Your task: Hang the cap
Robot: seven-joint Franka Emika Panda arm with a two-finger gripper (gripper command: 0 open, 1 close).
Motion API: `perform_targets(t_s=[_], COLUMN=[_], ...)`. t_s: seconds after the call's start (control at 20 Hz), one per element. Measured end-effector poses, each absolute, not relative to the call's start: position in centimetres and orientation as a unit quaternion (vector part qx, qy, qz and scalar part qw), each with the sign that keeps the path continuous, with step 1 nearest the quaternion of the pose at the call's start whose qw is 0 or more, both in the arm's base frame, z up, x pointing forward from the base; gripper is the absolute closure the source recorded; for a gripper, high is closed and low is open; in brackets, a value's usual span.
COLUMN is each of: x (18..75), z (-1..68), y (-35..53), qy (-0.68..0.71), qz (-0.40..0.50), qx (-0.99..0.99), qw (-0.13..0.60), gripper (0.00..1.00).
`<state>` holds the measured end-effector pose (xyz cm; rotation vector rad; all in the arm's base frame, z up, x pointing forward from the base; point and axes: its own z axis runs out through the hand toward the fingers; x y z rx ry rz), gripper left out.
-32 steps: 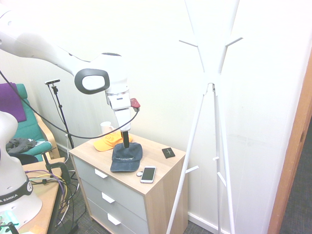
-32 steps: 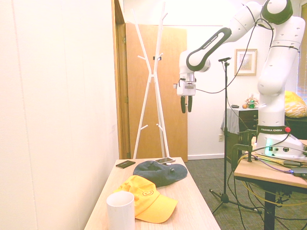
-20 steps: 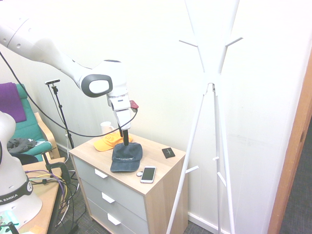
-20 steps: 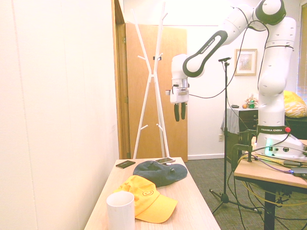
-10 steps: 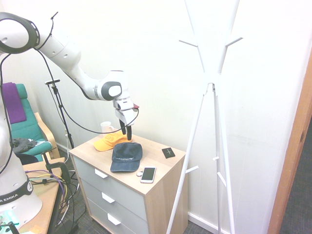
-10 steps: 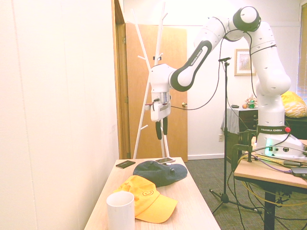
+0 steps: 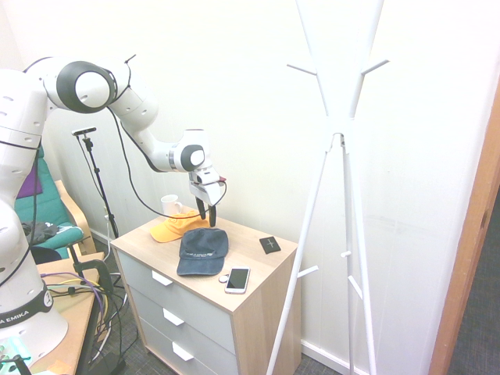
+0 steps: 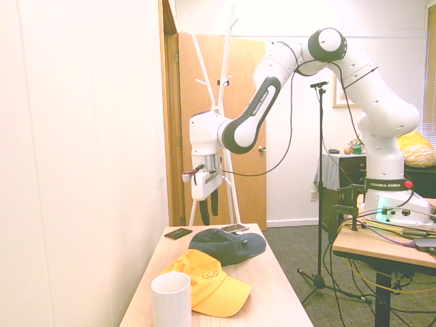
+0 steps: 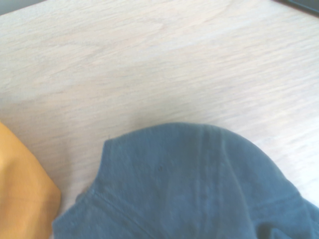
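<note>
My gripper grabs the cap by its top [image 8: 214, 235] next, which stands up while the cap's brim [image 8: 256, 244] lies low and flat.
The navy cap [image 7: 202, 251] lies flat on the wooden dresser top [image 7: 258, 266], brim toward the front edge; it also shows in the second exterior view as the cap [image 8: 225, 245]. My gripper [image 7: 207, 214] hangs a short way above the cap's rear edge, fingers pointing down, open and empty. From the other side the gripper [image 8: 208, 208] is above and behind the cap, not touching it. The wrist view shows the cap's crown [image 9: 199, 189] close below. The white coat rack [image 7: 337, 129] stands right of the dresser.
A yellow cap [image 7: 175, 227] and a white mug [image 7: 169, 205] sit at the dresser's left end. A phone [image 7: 237, 279] lies near the front edge and a black card [image 7: 270, 244] toward the right. The wall is close behind the gripper.
The arm has swung in over the dresser and come down, bringing the gripper from high up to just above the navy cap's rear edge. The fingers stayed open.
</note>
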<state>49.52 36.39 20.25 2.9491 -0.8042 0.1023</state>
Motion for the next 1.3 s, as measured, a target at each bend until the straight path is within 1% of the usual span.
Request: perform_targets(t_s=[0.3,0.35,0.55,1.3], x=[48.5,48.4,48.5,48.1], z=[18.2,17.9,16.9,16.6], y=[37.4,37.4,36.8,37.0], qy=[-0.264,-0.264,-0.268,-0.277], qz=[0.024,0.023,0.020,0.019], qx=[0.962,0.962,0.961,0.957], qw=[0.059,0.061,0.070,0.078], gripper=[0.00,1.00,1.00,1.00])
